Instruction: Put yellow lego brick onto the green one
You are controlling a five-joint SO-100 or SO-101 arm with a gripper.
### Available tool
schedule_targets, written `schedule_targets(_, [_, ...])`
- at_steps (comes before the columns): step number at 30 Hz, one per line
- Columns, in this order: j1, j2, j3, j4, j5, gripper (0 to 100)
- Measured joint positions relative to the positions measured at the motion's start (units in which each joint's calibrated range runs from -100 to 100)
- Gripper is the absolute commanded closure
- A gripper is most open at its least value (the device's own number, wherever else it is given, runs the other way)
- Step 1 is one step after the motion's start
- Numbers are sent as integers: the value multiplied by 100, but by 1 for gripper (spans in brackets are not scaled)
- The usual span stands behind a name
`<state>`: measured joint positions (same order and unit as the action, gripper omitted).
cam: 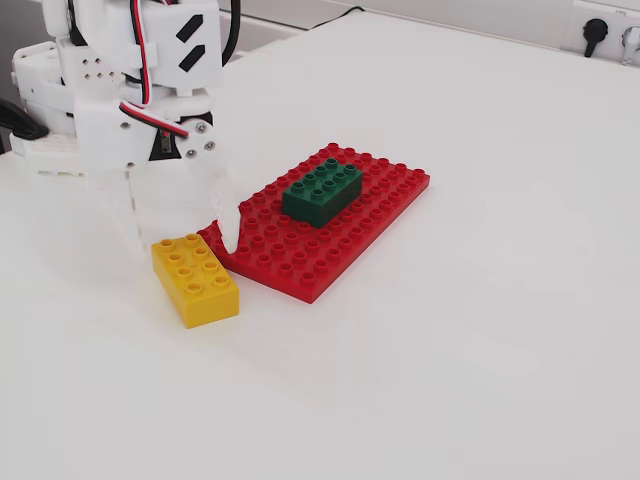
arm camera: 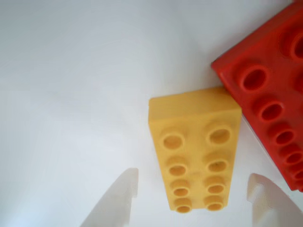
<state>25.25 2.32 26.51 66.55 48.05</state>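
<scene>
My gripper grips the yellow lego brick (arm camera: 194, 151) by its end away from the red baseplate next, to stack it onto the green one.
The yellow lego brick (arm camera: 194, 151) lies flat on the white table, studs up, one corner touching the edge of a red baseplate (arm camera: 270, 90). My gripper (arm camera: 194, 203) is open, and its two white fingers stand either side of the brick's near end without touching it. In the fixed view the yellow brick (cam: 196, 280) lies just in front of the baseplate's left corner, with the gripper (cam: 180, 238) low over its far end. The green one (cam: 322, 190) sits studs up on the red baseplate (cam: 330, 255), toward its far side. It is out of the wrist view.
The white arm body (cam: 130, 90) stands at the upper left of the fixed view. A wall socket (cam: 598, 30) is at the far right edge. White table surface surrounds the baseplate.
</scene>
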Motion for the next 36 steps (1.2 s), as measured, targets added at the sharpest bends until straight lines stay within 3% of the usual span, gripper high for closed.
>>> schedule_targets(23, [15,93,523,-691,203,75])
schedule_targets(29, [15,93,541,-683,203,88])
schedule_targets(36, [15,93,541,-717,203,88])
